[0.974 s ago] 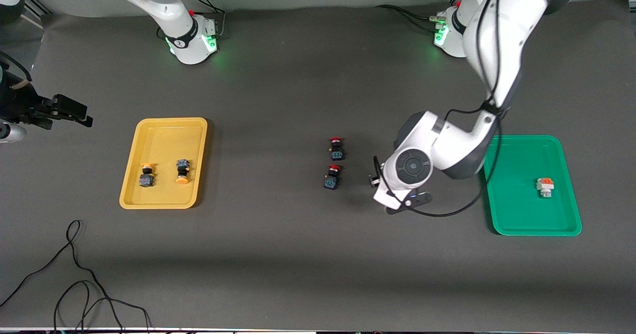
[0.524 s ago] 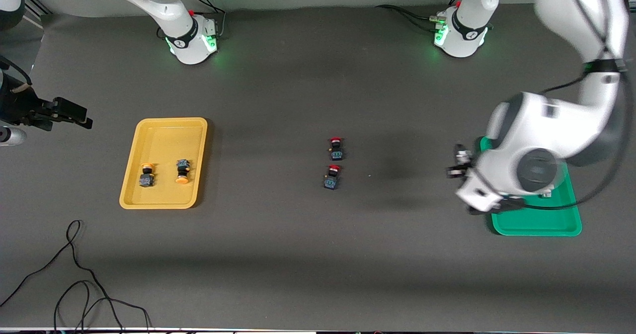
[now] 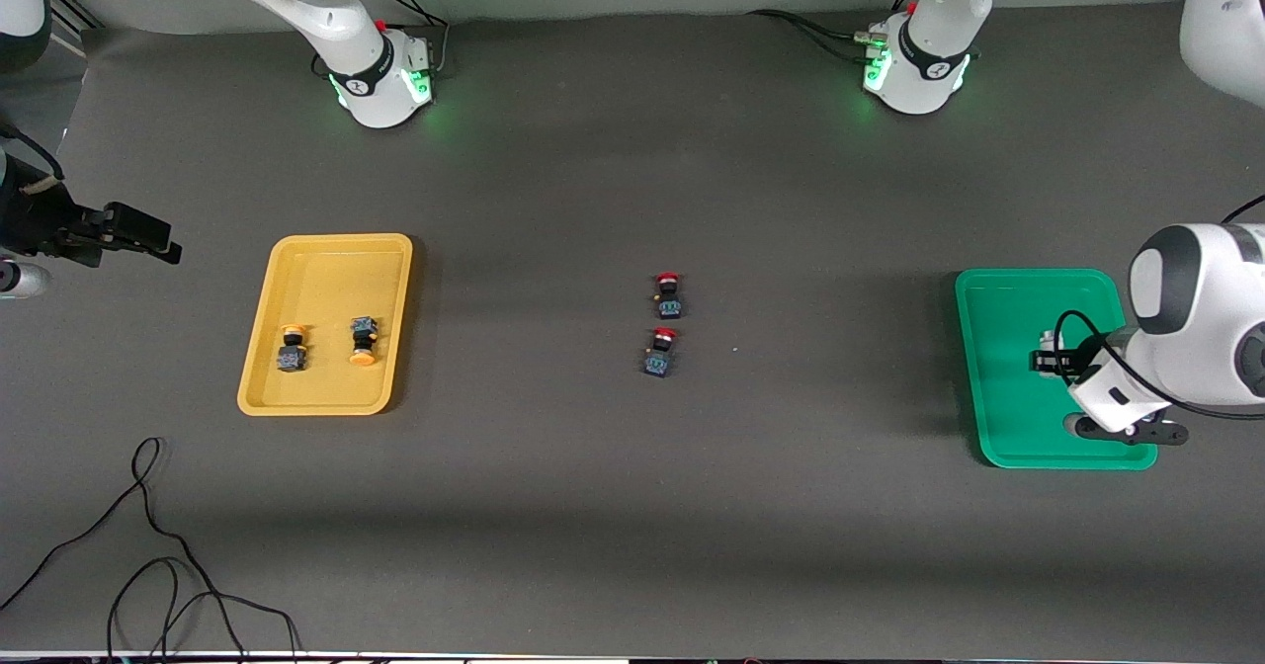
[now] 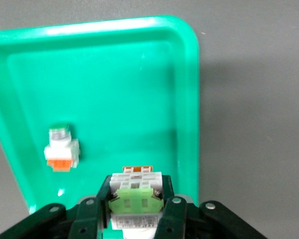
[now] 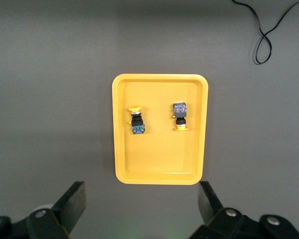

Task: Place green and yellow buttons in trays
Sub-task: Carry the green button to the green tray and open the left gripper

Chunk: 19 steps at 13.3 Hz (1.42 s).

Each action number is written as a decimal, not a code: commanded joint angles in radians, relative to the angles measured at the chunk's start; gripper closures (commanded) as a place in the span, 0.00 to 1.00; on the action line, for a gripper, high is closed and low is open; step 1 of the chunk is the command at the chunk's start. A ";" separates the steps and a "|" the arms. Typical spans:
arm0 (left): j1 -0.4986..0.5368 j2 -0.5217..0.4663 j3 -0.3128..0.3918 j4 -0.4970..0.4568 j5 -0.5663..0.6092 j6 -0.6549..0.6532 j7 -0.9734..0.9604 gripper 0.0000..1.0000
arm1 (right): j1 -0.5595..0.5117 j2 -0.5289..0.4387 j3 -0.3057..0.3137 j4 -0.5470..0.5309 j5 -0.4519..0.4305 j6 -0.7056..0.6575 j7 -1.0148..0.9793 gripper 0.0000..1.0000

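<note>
I need to lower the white-grey button [image 4: 137,196] with my left gripper before I release it, because it hangs above the bottom of the green tray.
My left gripper [image 3: 1046,360] hangs over the green tray [image 3: 1008,318], shut on a white-grey button with a light-green block [image 4: 136,201]. In the left wrist view the tray [image 4: 114,89] lies below the gripper [image 4: 136,188], with a white-grey button with an orange-red block [image 4: 61,152] lying in it; the arm hides that button in the front view. The yellow tray [image 3: 326,269] holds two black buttons with orange-yellow caps [image 3: 291,347] [image 3: 363,340]. My right gripper [image 3: 148,239] waits open and empty in the air at the right arm's end of the table; its view shows the yellow tray [image 5: 159,159].
Two black switches with red caps [image 3: 669,295] [image 3: 661,352] lie mid-table between the trays. A black cable [image 3: 148,545] loops on the table nearer to the front camera than the yellow tray. The arm bases stand along the top edge.
My left arm has swung from beside the red-capped switches to over the green tray, carrying the light-green button. The right arm has barely moved.
</note>
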 commanded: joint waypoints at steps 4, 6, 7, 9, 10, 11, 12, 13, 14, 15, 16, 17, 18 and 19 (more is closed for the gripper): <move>0.024 0.036 0.025 -0.187 0.018 0.299 0.023 1.00 | 0.015 0.004 -0.002 0.017 -0.029 0.002 0.017 0.00; 0.024 0.041 0.031 -0.185 0.018 0.298 0.021 0.85 | 0.016 0.004 -0.001 0.014 -0.023 0.002 0.024 0.00; 0.024 0.039 0.033 -0.185 0.018 0.294 0.023 0.02 | 0.016 0.004 -0.001 0.018 -0.022 0.002 0.026 0.00; 0.024 0.013 0.031 -0.182 0.018 0.263 0.023 0.00 | 0.016 0.004 0.001 0.018 -0.026 0.002 0.024 0.00; 0.018 -0.017 0.028 -0.176 0.016 0.210 0.021 0.00 | 0.016 0.005 0.001 0.018 -0.023 0.002 0.026 0.00; 0.012 -0.063 0.024 -0.158 0.015 0.141 0.015 0.00 | 0.016 0.005 0.001 0.018 -0.023 0.002 0.026 0.00; 0.000 -0.109 0.019 -0.139 0.013 0.061 0.015 0.00 | 0.016 0.005 0.001 0.018 -0.023 0.002 0.026 0.00; -0.008 -0.146 0.013 -0.104 0.005 -0.029 0.019 0.00 | 0.016 0.005 0.001 0.018 -0.026 0.002 0.026 0.00; -0.012 -0.172 0.005 -0.065 0.001 -0.124 0.021 0.00 | 0.016 0.005 0.001 0.018 -0.026 0.002 0.026 0.00; -0.011 -0.194 -0.011 -0.022 -0.001 -0.212 0.021 0.00 | 0.016 0.005 0.001 0.018 -0.025 0.002 0.026 0.00; -0.011 -0.217 -0.028 0.026 -0.002 -0.295 0.021 0.00 | 0.016 0.005 0.001 0.018 -0.025 0.002 0.026 0.00; -0.011 -0.228 -0.042 0.080 -0.002 -0.365 0.021 0.00 | 0.016 0.005 0.001 0.018 -0.023 0.002 0.026 0.00; -0.011 -0.231 -0.059 0.144 -0.002 -0.447 0.019 0.00 | 0.016 0.005 0.001 0.018 -0.023 0.002 0.026 0.00; -0.012 -0.231 -0.077 0.216 -0.004 -0.529 0.019 0.00 | 0.016 0.005 0.001 0.018 -0.025 0.000 0.026 0.00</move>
